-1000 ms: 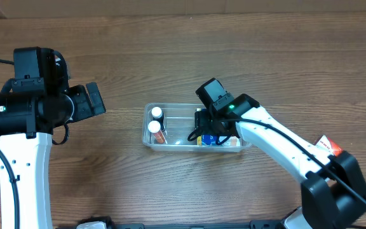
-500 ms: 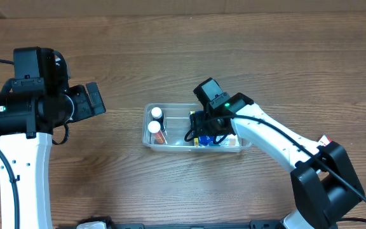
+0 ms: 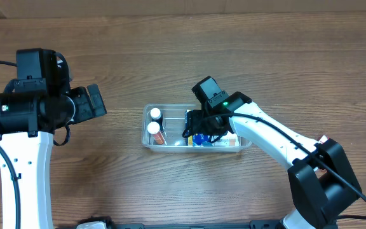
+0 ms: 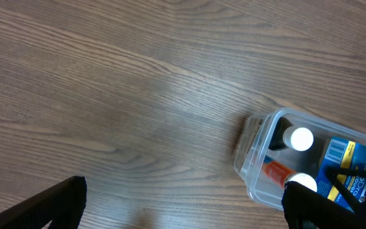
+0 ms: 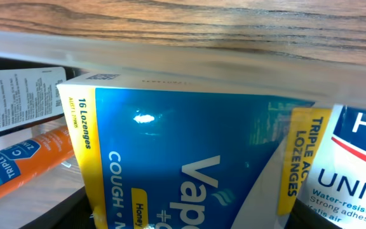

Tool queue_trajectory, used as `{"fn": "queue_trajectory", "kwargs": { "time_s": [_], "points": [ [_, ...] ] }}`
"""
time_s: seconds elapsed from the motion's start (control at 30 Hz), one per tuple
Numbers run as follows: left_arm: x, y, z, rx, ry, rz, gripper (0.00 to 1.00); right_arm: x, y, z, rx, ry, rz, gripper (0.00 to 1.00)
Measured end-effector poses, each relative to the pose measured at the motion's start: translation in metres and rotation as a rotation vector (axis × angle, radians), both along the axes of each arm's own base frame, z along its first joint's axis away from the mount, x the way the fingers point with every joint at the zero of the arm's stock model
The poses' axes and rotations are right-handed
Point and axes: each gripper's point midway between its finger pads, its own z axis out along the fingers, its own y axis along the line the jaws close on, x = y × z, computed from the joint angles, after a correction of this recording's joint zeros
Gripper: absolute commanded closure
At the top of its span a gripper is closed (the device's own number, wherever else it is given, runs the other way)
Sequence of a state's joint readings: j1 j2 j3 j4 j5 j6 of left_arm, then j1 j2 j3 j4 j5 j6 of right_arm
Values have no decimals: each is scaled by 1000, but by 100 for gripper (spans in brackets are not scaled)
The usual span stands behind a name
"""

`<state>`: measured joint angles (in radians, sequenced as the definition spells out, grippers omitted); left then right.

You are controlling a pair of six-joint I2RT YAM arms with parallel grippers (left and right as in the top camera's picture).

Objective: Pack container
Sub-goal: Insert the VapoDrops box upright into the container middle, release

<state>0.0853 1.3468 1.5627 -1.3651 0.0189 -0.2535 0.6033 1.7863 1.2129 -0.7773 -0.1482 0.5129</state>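
Note:
My right gripper should open now, as the blue lozenge box is beside the white box, inside the container's sides, and would rest there.
The clear plastic container point(image 3: 170, 106) sits mid-table. It holds two white-capped bottles point(image 3: 155, 119) at its left end, a blue lozenge box point(image 3: 203, 140) and a white box point(image 3: 232, 140). My right gripper point(image 3: 199, 130) reaches down into the container and is shut on the blue lozenge box point(image 5: 189, 159), which fills the right wrist view between the fingers point(image 5: 183, 219). An orange-labelled bottle point(image 5: 24, 168) lies to its left and the white box point(image 5: 361, 165) to its right. My left gripper point(image 3: 97, 102) is open and empty, left of the container point(image 4: 253, 159), with its fingers point(image 4: 183, 203) above bare wood.
A small red and white packet point(image 3: 323, 138) lies on the table at the right, mostly hidden behind my right arm. The wooden table surrounds the container on all sides.
My right gripper has moved left inside the container with the blue box, towards the bottles. The left arm has barely moved.

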Motion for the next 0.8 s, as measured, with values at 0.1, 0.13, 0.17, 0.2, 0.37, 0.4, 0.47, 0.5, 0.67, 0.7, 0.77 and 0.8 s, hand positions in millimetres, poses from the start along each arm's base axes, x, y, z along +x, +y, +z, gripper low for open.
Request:
{"fn": "queue_trajectory", "kwargs": {
  "time_s": [0.1,0.13,0.17,0.2,0.37,0.4,0.47,0.5,0.67,0.7,0.77,0.8],
  "points": [
    [0,0,-1,-1,3,0,0,1,-1,-1,-6,0,-11,27],
    [0,0,-1,-1,3,0,0,1,-1,-1,-5,1,-12,23],
    [0,0,-1,-1,3,0,0,1,-1,-1,-6,1,-13,23],
    [0,0,-1,0,3,0,0,1,-1,-1,-5,3,-19,23],
    [0,0,-1,0,1,0,0,1,-1,-1,-8,0,-16,24],
    [0,0,-1,0,0,0,0,1,-2,-1,-11,-1,-17,23],
    [0,0,-1,0,0,0,0,2,-4,-2,-22,-8,-19,20],
    [0,0,-1,0,0,0,0,3,-5,-1,-30,-14,-22,17],
    [0,0,-1,0,1,-1,0,14,-10,51,-21,-135,-28,10],
    [0,0,-1,0,0,-1,0,18,-9,67,-3,-171,-29,11],
    [0,0,-1,0,1,0,0,16,-11,73,-7,-174,-28,11],
    [0,0,-1,0,1,-1,0,14,-13,72,-14,-169,-27,11]
  ]
}}
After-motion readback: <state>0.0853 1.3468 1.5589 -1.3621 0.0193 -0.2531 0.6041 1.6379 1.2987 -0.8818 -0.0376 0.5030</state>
